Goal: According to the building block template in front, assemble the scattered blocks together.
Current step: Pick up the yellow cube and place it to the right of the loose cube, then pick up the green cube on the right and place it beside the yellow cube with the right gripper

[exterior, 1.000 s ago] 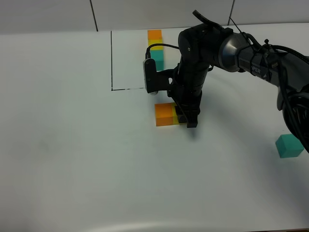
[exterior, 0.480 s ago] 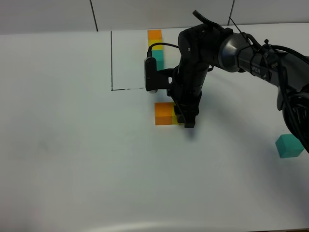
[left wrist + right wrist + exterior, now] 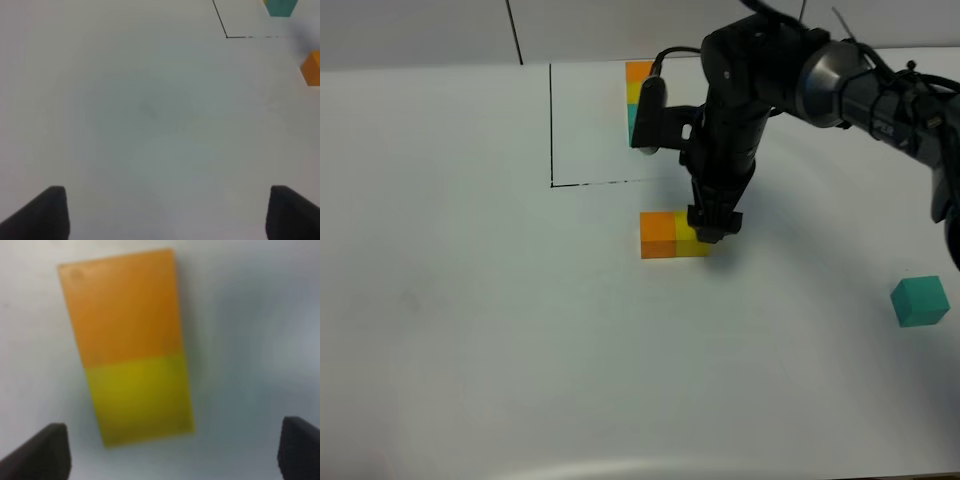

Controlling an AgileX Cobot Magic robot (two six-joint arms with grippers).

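Observation:
The teal block (image 3: pixel 920 301) should complete the row beside the yellow block (image 3: pixel 689 241), so my right gripper needs to grab it by its opposite sides next.
An orange block (image 3: pixel 658 233) and a yellow block (image 3: pixel 689 241) sit side by side, touching, in the middle of the white table. My right gripper (image 3: pixel 712 226) hovers just above the yellow block's right edge. In the right wrist view its jaws are open, with the orange block (image 3: pixel 120 305) and yellow block (image 3: pixel 140 397) below and untouched. The teal block (image 3: pixel 920 301) lies alone at the far right. The building block template (image 3: pixel 639 82) is at the back, partly behind the right arm. My left gripper (image 3: pixel 170 215) is open over bare table.
A thin black outline (image 3: pixel 552 130) is drawn on the table beside the template; its corner (image 3: pixel 226 36) shows in the left wrist view, along with the template's teal cube (image 3: pixel 280 6) and the orange block (image 3: pixel 312 67). The table's back edge meets a wall.
My right gripper has opened and let go of the yellow block, then lifted and drawn back a little. The yellow block stays against the orange one.

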